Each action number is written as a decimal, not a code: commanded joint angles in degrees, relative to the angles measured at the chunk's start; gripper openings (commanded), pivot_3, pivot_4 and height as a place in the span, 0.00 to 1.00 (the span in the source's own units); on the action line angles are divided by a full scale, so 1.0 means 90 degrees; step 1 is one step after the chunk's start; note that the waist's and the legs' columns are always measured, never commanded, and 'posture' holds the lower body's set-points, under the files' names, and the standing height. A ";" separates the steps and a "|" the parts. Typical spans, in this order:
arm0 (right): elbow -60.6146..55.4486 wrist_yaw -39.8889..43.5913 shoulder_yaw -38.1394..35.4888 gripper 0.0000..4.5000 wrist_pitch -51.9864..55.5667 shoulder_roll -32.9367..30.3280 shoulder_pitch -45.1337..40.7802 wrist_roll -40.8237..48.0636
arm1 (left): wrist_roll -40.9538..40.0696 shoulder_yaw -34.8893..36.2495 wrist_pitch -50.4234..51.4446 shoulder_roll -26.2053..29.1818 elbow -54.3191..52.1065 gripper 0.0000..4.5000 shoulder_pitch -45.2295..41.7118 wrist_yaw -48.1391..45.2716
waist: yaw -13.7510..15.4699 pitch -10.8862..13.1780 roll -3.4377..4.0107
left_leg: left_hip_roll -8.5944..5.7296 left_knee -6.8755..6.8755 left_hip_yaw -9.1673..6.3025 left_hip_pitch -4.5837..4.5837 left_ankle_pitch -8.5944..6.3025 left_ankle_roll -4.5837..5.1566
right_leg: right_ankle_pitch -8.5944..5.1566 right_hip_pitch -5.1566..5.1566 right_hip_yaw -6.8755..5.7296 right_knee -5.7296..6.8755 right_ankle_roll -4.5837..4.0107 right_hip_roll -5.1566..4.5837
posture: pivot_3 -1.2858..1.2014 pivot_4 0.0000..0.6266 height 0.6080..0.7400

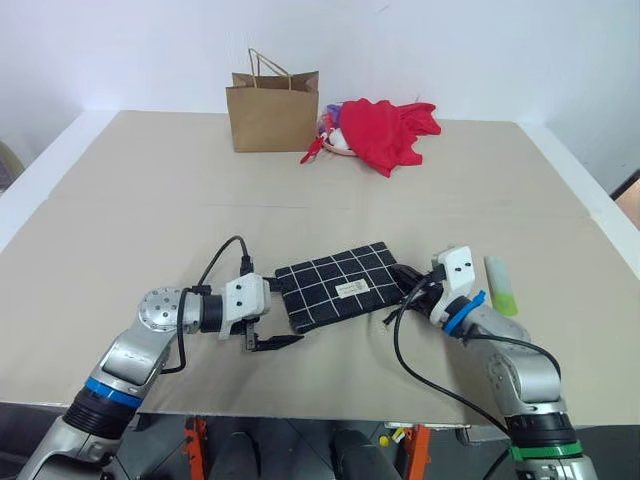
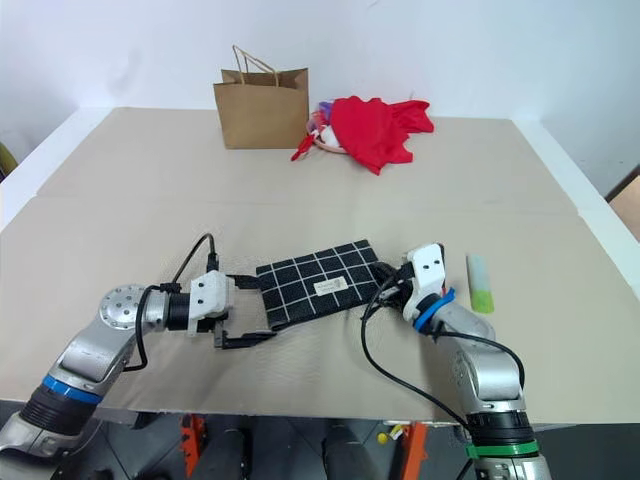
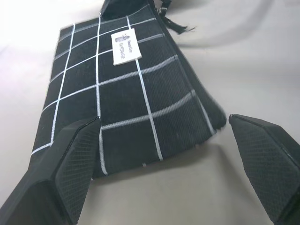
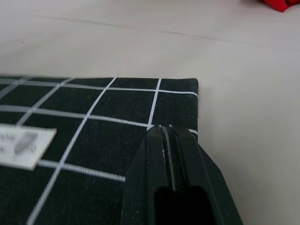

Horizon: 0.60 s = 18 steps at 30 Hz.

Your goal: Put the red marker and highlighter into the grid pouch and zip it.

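The left gripper grabs the grid pouch by the corner away from its cord point(image 1: 299, 327) next, since that soft corner is between its open fingers while the right gripper holds the other end of the pouch.
The grid pouch point(image 1: 338, 287) lies flat on the tan table near the front, white label up. My left gripper point(image 1: 268, 340) is open at the pouch's left end; in the left wrist view its two fingers point(image 3: 75, 154) straddle the near corner of the pouch point(image 3: 126, 93). My right gripper point(image 4: 166, 133) is shut on the right end of the pouch point(image 4: 93, 108), with a fold of the pouch's cloth pinched between its fingers. The black zipper cord point(image 3: 177, 24) lies loose beside that end. The pale green highlighter point(image 1: 501, 285) lies on the table just right of my right gripper point(image 1: 408, 283). The red marker is out of view.
A brown paper bag point(image 1: 273, 110) stands at the back of the table, with a crumpled red cloth point(image 1: 388, 130) next to it on the right. The table's front edge point(image 1: 330, 412) runs just below both arms.
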 commanded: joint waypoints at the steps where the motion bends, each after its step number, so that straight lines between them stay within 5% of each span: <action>1: -0.0062 0.0053 0.0093 0.01 -0.0146 0.0087 0.0043 -0.0153 | 0.0296 -0.0024 -0.0633 0.0101 -0.0021 1.00 -0.0086 -0.0024 | -0.0009 0.0000 0.0000 | 0.0000 0.0000 0.0000 0.0000 0.0000 0.0000 | 0.0000 0.0000 0.0000 0.0000 0.0000 0.0000 | 0.52 0.24 1.00; 18: -0.0406 0.0100 0.0058 0.01 0.0096 0.0327 -0.0132 -0.0105 | 0.0657 -0.0208 -0.1015 0.0042 0.0245 1.00 0.0123 0.0018 | -0.0013 -0.0001 0.0001 | 0.0001 0.0001 -0.0001 0.0000 0.0000 0.0000 | -0.0001 0.0002 0.0000 0.0001 0.0001 0.0000 | 0.52 0.24 1.00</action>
